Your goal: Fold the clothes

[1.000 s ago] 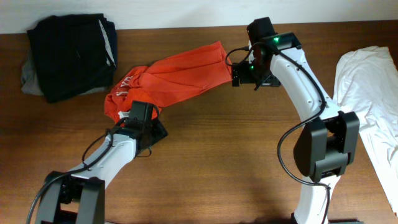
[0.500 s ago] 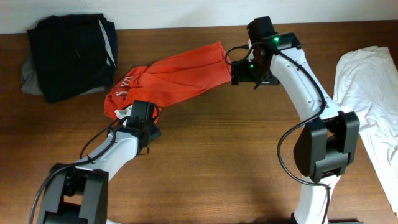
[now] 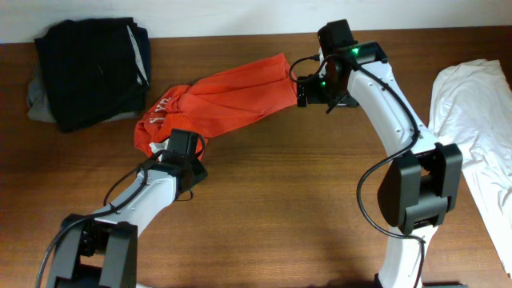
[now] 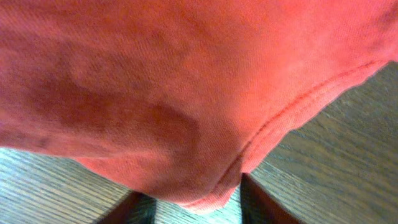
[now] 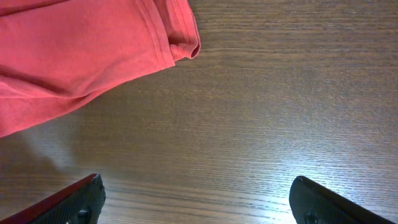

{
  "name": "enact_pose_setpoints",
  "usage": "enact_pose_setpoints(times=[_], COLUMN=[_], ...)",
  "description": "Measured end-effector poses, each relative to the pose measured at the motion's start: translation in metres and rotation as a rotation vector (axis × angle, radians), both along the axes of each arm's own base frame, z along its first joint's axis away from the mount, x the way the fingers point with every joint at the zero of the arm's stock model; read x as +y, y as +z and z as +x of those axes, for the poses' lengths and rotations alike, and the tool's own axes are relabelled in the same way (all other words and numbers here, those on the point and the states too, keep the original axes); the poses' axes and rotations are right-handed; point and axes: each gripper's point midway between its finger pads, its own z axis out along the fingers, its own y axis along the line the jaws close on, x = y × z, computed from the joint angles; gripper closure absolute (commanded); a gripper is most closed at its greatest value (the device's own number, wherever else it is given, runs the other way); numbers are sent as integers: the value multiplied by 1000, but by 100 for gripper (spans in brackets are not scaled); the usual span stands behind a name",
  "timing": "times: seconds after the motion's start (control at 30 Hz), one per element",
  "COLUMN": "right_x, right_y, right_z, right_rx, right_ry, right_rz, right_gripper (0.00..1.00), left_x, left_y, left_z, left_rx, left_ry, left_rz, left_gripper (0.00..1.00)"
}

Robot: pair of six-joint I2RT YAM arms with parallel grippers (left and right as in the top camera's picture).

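The robot's right gripper next needs to grab the bunched red-orange T-shirt by its end edge opposite the lettering, to spread the T-shirt out for folding.
The red-orange T-shirt (image 3: 224, 96) lies bunched in a diagonal strip on the wooden table, with white lettering at its lower left end. My left gripper (image 3: 181, 144) is at the shirt's lower left edge. In the left wrist view the shirt (image 4: 186, 81) fills the frame and a fold of its hem hangs between the parted fingers (image 4: 193, 202), which do not pinch it. My right gripper (image 3: 306, 90) is wide open (image 5: 196, 193) over bare wood just off the shirt's right end, whose corner (image 5: 74, 56) shows at the upper left.
A black-and-grey folded garment pile (image 3: 88, 72) sits at the back left. A white garment (image 3: 472, 120) lies along the right edge. The table's far edge runs just behind the shirt and the right arm.
My left gripper has barely moved and is closing at the shirt's lower edge. The right gripper has barely shifted.
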Motion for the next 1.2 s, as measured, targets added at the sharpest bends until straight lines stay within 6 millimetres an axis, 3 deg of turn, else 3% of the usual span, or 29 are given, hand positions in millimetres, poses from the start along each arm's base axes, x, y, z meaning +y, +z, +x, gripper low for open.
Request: enact_pose_setpoints(times=[0.03,0.1,0.3,0.43,0.53,0.6,0.73,0.83,0.93,1.1,1.2], right_x=[0,0,4,12,22,32,55,63,70,80,79], right_y=[0,1,6,12,6,-11,-58,-80,-78,-55,-61], right_z=[1,2,18,31,37,39,48,64,84,115,121], right_rx=[-2,-9,-78,-132,-140,-119,-86,-118,-198,-359,-374], right_ry=[0,0,1,10,25,43,78,85,93,103,99], right_rz=[1,2,18,55,91,101,111,131,160,199,194], right_gripper=[2,2,2,0,9,9,26,26,26,29,42], left_x=[2,4,10,15,19,22,24,25,25,25,25], left_y=[0,1,10,50,77,76,73,72,72,72,72], left_z=[0,2,-1,-21,-36,-43,-53,-55,-55,-56,-56], left_rx=[-3,-13,-18,-48,-81,-55,-15,-6,-4,-1,-1], left_ry=[1,9,15,17,20,20,19,19,19,19,19], left_rz=[11,20,49,44,42,50,63,65,66,67,67], left_gripper=[92,99,100,99,99,99,99,99,99,99,99])
